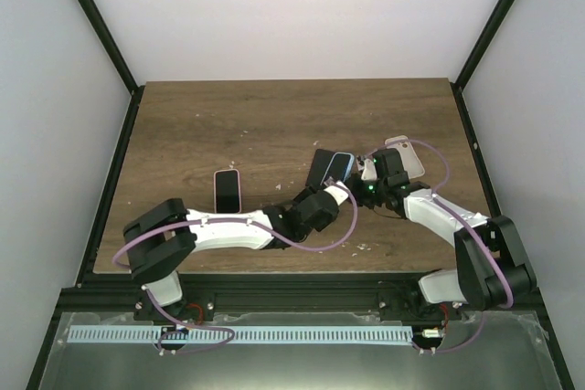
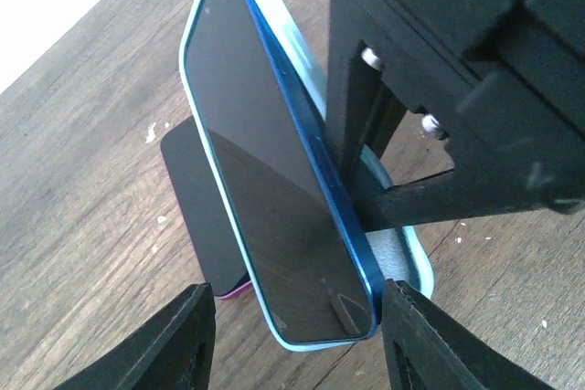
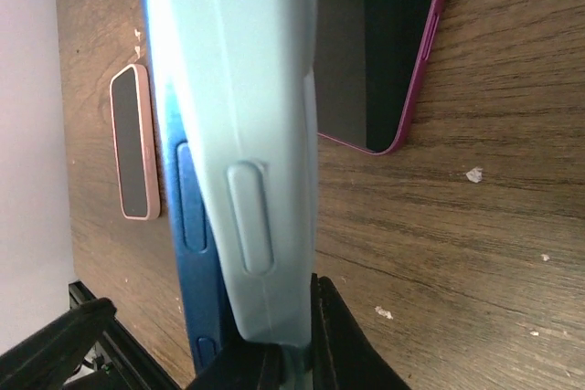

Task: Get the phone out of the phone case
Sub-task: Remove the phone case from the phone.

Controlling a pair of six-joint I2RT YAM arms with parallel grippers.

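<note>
The fingers of my left gripper are wide apart around the phone's near end. The phone would stay in its case if I lifted my left gripper now.
A blue-framed phone (image 2: pixel 274 180) with a dark screen stands tilted on edge, its side lifted partly out of a light blue case (image 2: pixel 407 258). My right gripper (image 3: pixel 292 358) is shut on the case (image 3: pixel 247 134) wall, with the phone's blue edge (image 3: pixel 192 216) beside it. My left gripper (image 2: pixel 297 340) is open. Its fingers straddle the phone's near end, the right finger (image 2: pixel 425 340) next to the blue edge and the left finger apart. In the top view the phone (image 1: pixel 341 166) sits between the left gripper (image 1: pixel 331 191) and the right gripper (image 1: pixel 364 171).
A dark phone in a magenta case (image 3: pixel 384 61) lies flat just left of the held phone. A phone in a pink case (image 1: pixel 227 190) lies to the left. Another pale-cased phone (image 1: pixel 405 154) lies behind the right gripper. White crumbs dot the wooden table (image 1: pixel 274 116).
</note>
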